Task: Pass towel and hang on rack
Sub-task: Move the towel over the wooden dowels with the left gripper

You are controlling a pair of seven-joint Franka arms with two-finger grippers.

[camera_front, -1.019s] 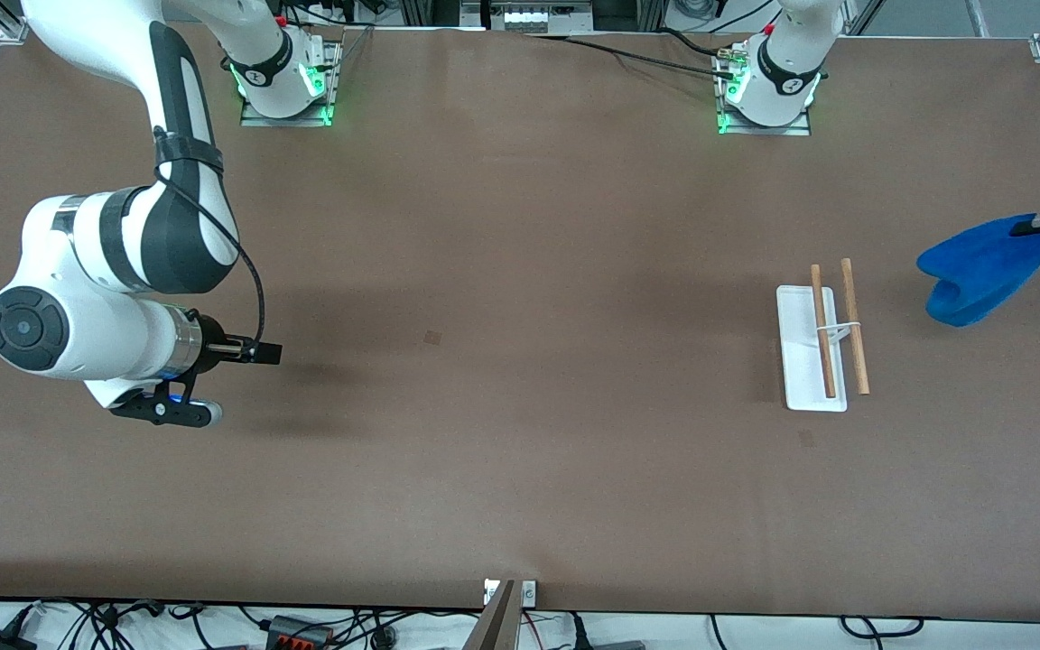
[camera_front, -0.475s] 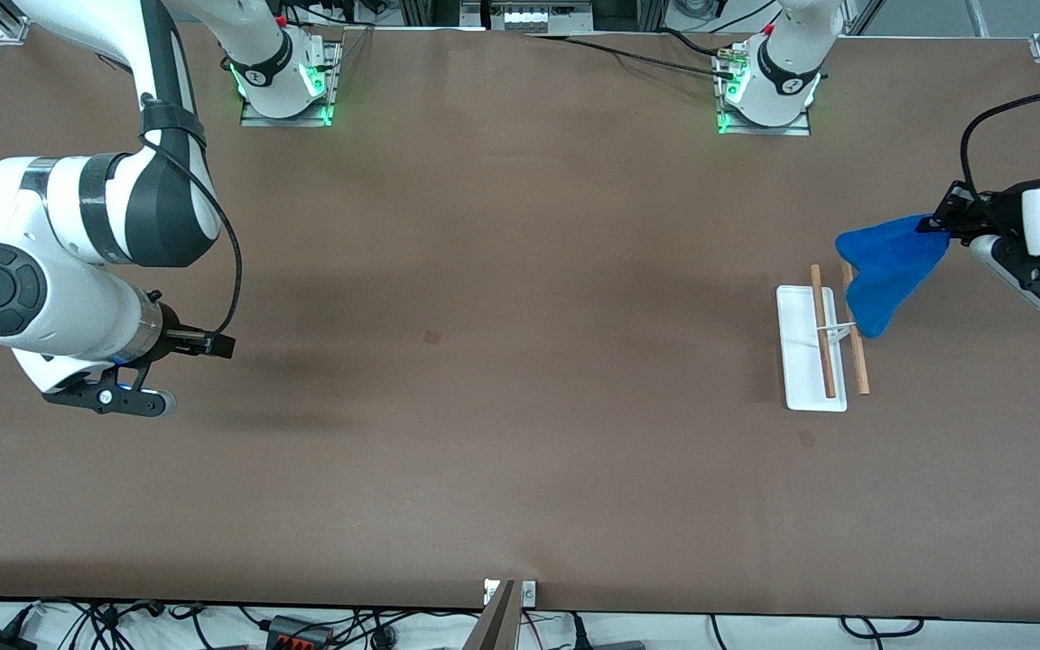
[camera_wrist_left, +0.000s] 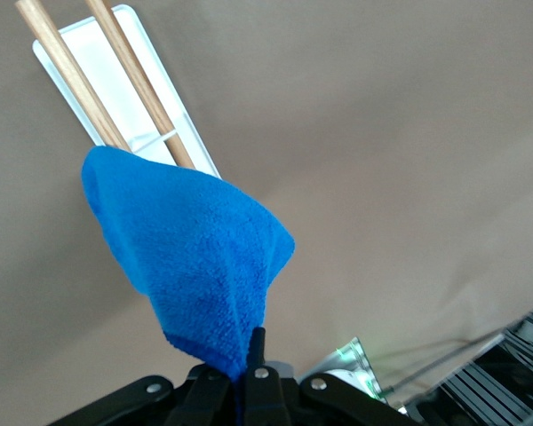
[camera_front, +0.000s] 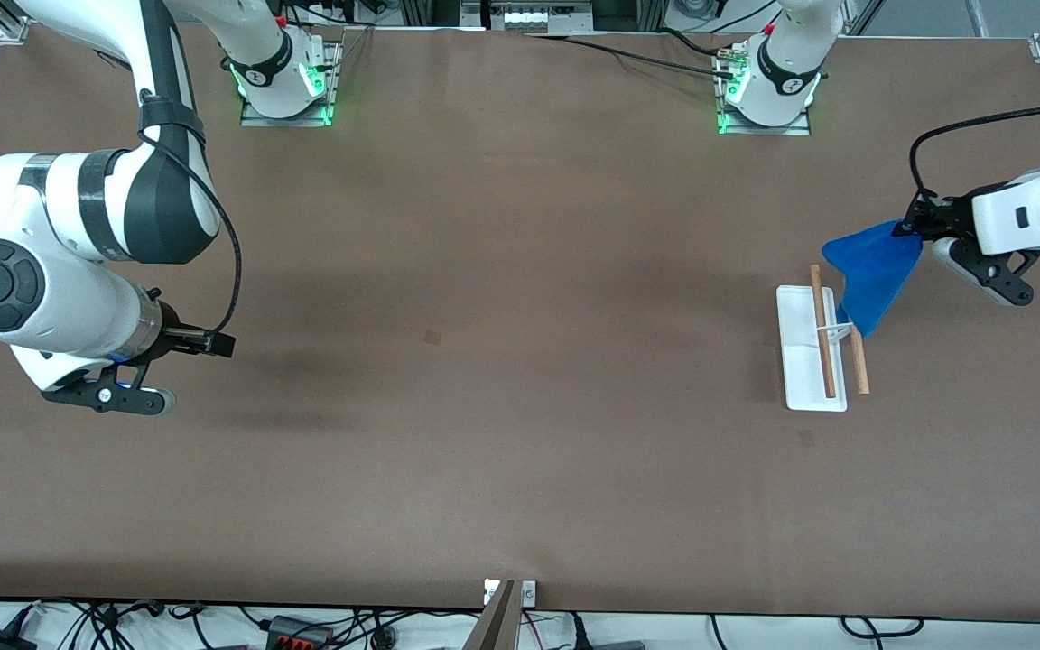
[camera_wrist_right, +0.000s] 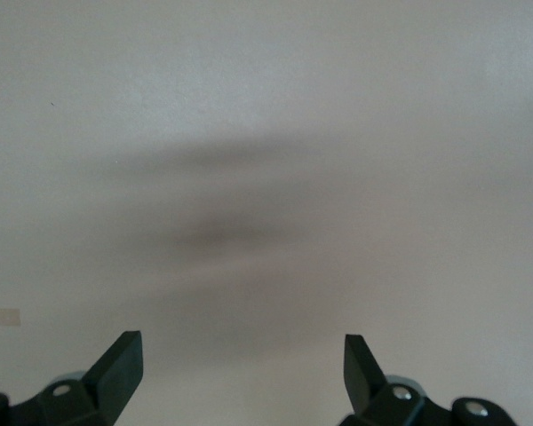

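Observation:
The left gripper needs to keep holding the blue towel and lower it about 13 cm, until the towel reaches across both rods, before letting go, because its lower edge (camera_front: 859,327) stops short of the rod over the rack's base.
My left gripper (camera_front: 915,227) is shut on a corner of the blue towel (camera_front: 872,271) and holds it in the air over the rack's end nearer the robots. The towel hangs down and covers the upper part of one wooden rod. The rack (camera_front: 811,354) has a flat white base and two light-brown rods. In the left wrist view the towel (camera_wrist_left: 191,257) hangs from my closed fingers (camera_wrist_left: 258,355) over the rack (camera_wrist_left: 107,80). My right gripper (camera_front: 213,344) is open and empty over bare table at the right arm's end; its view shows only table between the fingertips (camera_wrist_right: 124,359).
The brown table (camera_front: 484,361) is bare around the rack. The two arm bases (camera_front: 285,81) stand along the edge by the robots. Cables lie along the edge nearest the front camera.
My left gripper has carried the towel from the table's end toward the rack, so it now hangs over one rod. My right arm drew back toward its end, then stopped.

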